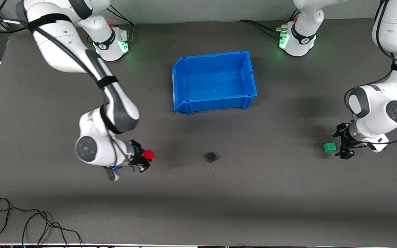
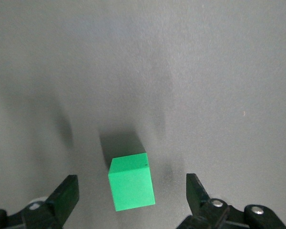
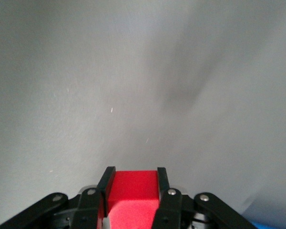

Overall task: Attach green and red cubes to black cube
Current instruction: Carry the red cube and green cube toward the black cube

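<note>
My left gripper picks up the green cube [image 1: 329, 147] by its opposite sides next, to attach it to the black cube [image 1: 211, 157].
The black cube [image 1: 211, 157] sits on the grey table, nearer the front camera than the blue bin. My right gripper [image 1: 146, 157] is shut on the red cube [image 1: 148, 154], held above the table toward the right arm's end; in the right wrist view the red cube [image 3: 132, 188] fills the gap between the fingers [image 3: 106, 183]. The green cube [image 1: 329, 147] lies on the table toward the left arm's end. My left gripper [image 1: 339, 146] is open beside it; in the left wrist view the green cube [image 2: 131, 182] lies between the spread fingers [image 2: 66, 194], touching neither.
A blue bin [image 1: 214, 82] stands empty at mid-table, farther from the front camera than the black cube. Black cables [image 1: 29, 224] lie at the table's near edge toward the right arm's end.
</note>
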You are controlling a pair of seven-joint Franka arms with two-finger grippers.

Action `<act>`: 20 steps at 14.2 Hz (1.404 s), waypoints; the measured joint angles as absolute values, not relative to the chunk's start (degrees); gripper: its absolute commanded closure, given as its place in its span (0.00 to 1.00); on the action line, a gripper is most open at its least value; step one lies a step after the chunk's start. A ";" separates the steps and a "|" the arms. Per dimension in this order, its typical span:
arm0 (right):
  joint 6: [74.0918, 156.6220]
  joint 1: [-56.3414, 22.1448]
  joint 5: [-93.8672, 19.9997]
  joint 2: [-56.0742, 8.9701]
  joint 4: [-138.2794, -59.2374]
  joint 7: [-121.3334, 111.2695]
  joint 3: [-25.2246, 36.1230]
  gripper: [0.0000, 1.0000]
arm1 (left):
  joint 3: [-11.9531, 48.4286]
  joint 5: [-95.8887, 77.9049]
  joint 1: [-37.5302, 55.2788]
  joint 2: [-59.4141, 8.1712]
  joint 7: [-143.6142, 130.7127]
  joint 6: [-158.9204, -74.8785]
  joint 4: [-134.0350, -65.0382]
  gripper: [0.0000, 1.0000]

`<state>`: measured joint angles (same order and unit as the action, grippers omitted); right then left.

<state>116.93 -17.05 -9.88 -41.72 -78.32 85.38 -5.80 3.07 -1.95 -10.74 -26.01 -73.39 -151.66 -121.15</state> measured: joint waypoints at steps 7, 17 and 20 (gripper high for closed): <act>127.90 -20.91 -14.45 -51.89 -71.37 101.59 -6.75 0.91 | 3.04 -1.95 -10.39 -27.90 -73.76 -154.78 -121.13 0.23; 138.41 -25.61 -15.76 -59.05 -65.69 104.77 -7.93 0.91 | 3.02 -1.95 -10.33 -27.83 -73.84 -154.70 -120.63 1.00; 141.23 -27.98 -15.76 -61.55 -63.46 107.99 -7.93 0.91 | 3.23 -1.95 -7.65 -27.35 -77.88 -150.50 -118.15 1.00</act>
